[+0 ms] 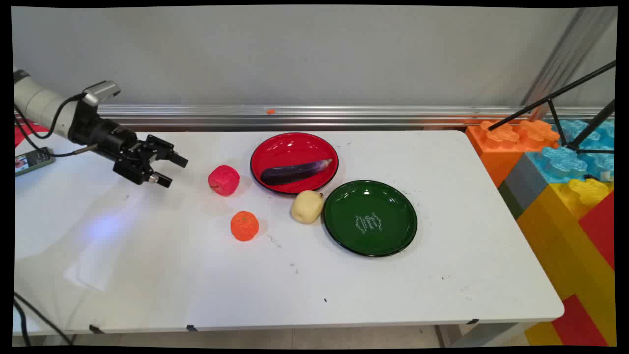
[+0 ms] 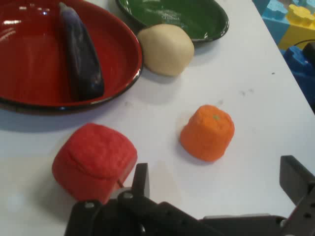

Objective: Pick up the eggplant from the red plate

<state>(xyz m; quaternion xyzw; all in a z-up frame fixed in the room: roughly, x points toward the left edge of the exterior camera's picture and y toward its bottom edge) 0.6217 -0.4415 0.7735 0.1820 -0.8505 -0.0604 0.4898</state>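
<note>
I will next grab the eggplant by its thick end [image 1: 272,176] with my gripper, to lift the purple eggplant out of the red plate [image 1: 275,147].
My black gripper [image 1: 173,170] hangs open above the table's left part, pointing right, with nothing between its fingers. The nearest thing is a red apple [image 1: 223,180], a little to its right; in the hand view the red apple [image 2: 94,161] lies just beyond the left finger [image 2: 141,180]. An orange [image 1: 244,225] sits nearer the front, and the orange [image 2: 207,132] shows ahead of the gripper [image 2: 216,189]. A purple eggplant [image 1: 296,171] lies in the red plate [image 1: 275,147]. A pale yellow fruit [image 1: 307,207] rests against the green plate [image 1: 393,236].
A phone [image 1: 32,160] lies at the table's left edge beneath the arm. Large coloured building blocks [image 1: 565,187] stand past the table's right end, with a black tripod [image 1: 565,113] over them. A metal rail runs along the wall behind.
</note>
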